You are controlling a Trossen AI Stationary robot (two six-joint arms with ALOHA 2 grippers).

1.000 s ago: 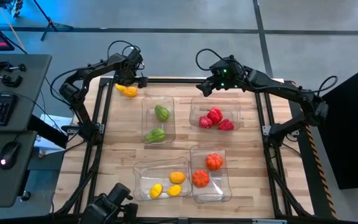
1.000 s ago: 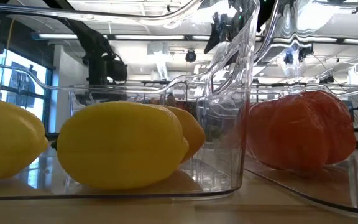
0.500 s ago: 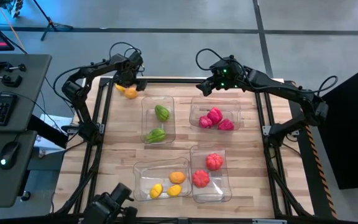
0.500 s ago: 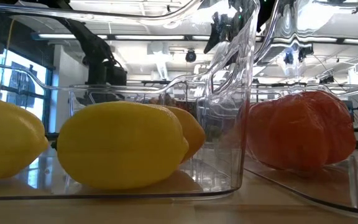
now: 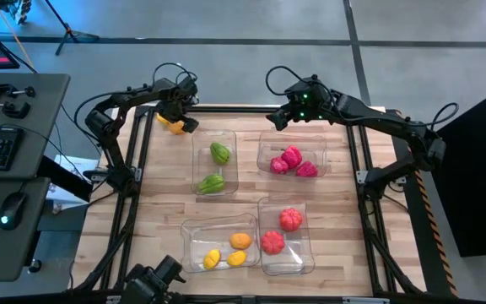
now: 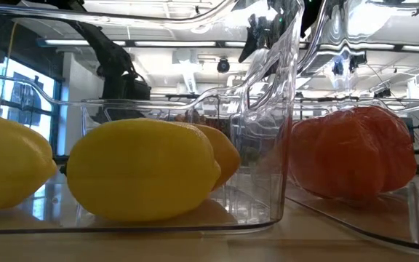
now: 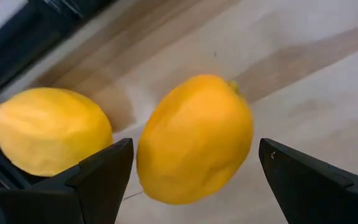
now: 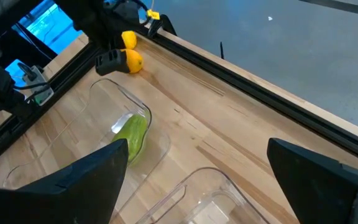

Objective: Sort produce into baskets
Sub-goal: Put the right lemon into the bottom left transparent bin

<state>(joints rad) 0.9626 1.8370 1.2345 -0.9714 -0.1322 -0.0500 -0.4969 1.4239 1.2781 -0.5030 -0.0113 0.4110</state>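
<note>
I will grab the orange-yellow fruit by its round middle (image 5: pixel 176 127) (image 7: pixel 194 140) with my left gripper next, so I can sort it into the basket of yellow and orange pieces.
Two loose pieces of produce lie on the wood at the far left corner: an orange-yellow fruit (image 7: pixel 194 137) and a yellow lemon (image 7: pixel 48 130), seen from above as one yellow cluster (image 5: pixel 174 126). My left gripper (image 7: pixel 194 148) points down over the orange-yellow fruit. It is open, with one finger on either side of the fruit and not touching it. My right gripper (image 5: pixel 277 118) hangs open and holds nothing above the far edge, beside the basket of red pieces (image 5: pixel 292 159). Green pieces (image 5: pixel 216 167) lie in another basket.
Near the front edge stand a basket of yellow and orange pieces (image 5: pixel 226 250) and a basket of orange-red pieces (image 5: pixel 281 230). A dark frame rail (image 5: pixel 226 109) runs along the far edge close behind the loose fruit. Bare wood lies between the baskets and at the table's right.
My left gripper has gone down toward the two loose yellow pieces at the far left corner and has rolled about its own axis, still open.
</note>
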